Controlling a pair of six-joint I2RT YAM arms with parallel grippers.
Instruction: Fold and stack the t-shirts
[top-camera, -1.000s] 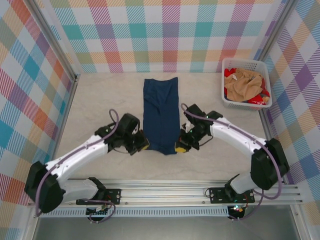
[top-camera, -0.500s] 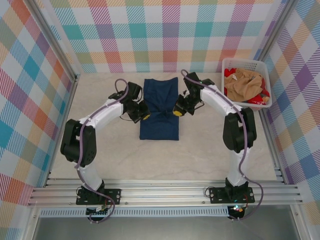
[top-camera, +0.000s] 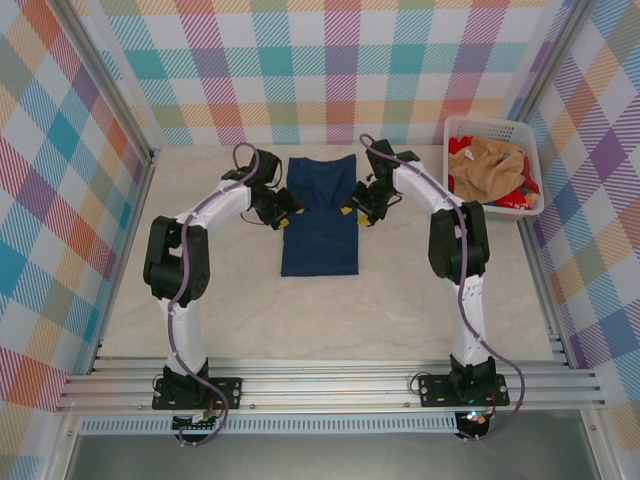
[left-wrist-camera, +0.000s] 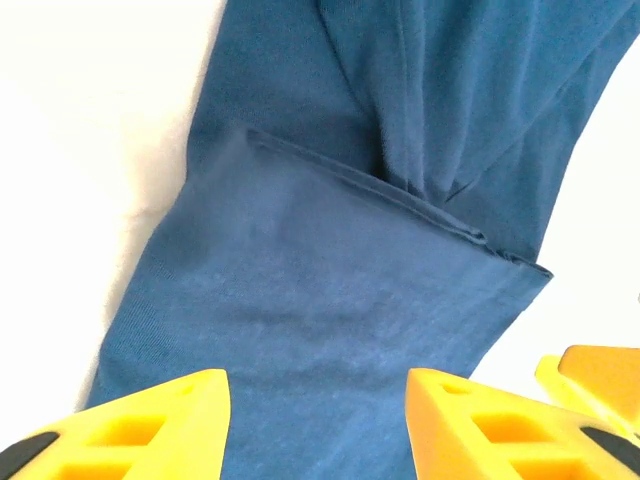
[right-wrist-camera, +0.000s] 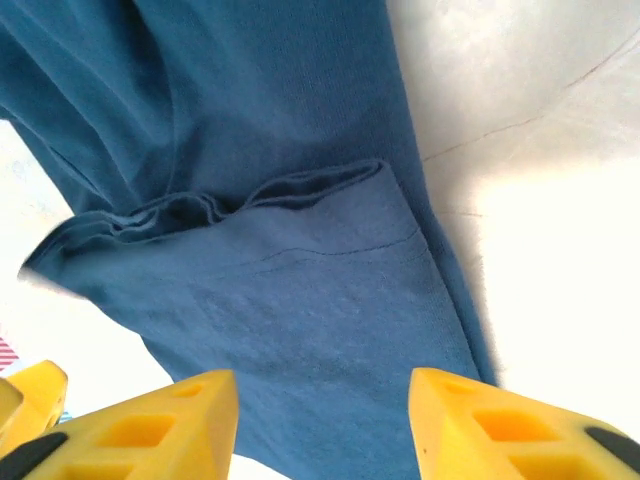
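Observation:
The robot will fold the navy blue t-shirt over onto itself, so its right gripper will next grip the t-shirt by its near folded-edge corner (top-camera: 355, 273) on that gripper's side.
A navy blue t-shirt (top-camera: 320, 240) lies folded on the pale table, its upper layer ending in a hem (left-wrist-camera: 400, 190) across the cloth. My left gripper (top-camera: 283, 216) hovers at the shirt's left edge and my right gripper (top-camera: 353, 213) at its right edge. In the left wrist view the left gripper (left-wrist-camera: 318, 405) is open, with blue cloth (left-wrist-camera: 330, 300) lying flat below the gap. The right gripper (right-wrist-camera: 325, 405) is open the same way over the folded layer (right-wrist-camera: 320, 300). A tan-orange t-shirt (top-camera: 490, 162) and a red one (top-camera: 522, 190) lie crumpled in the basket.
The white plastic basket (top-camera: 490, 123) stands at the back right against the checked wall. Bare table (top-camera: 200, 300) stretches on both sides of the shirt and in front of it. Both arms reach far out from their bases at the near rail (top-camera: 330, 385).
Both grippers carried the shirt's near hem away from the rail and laid it over the far half, then opened and let go. The shirt is now shorter.

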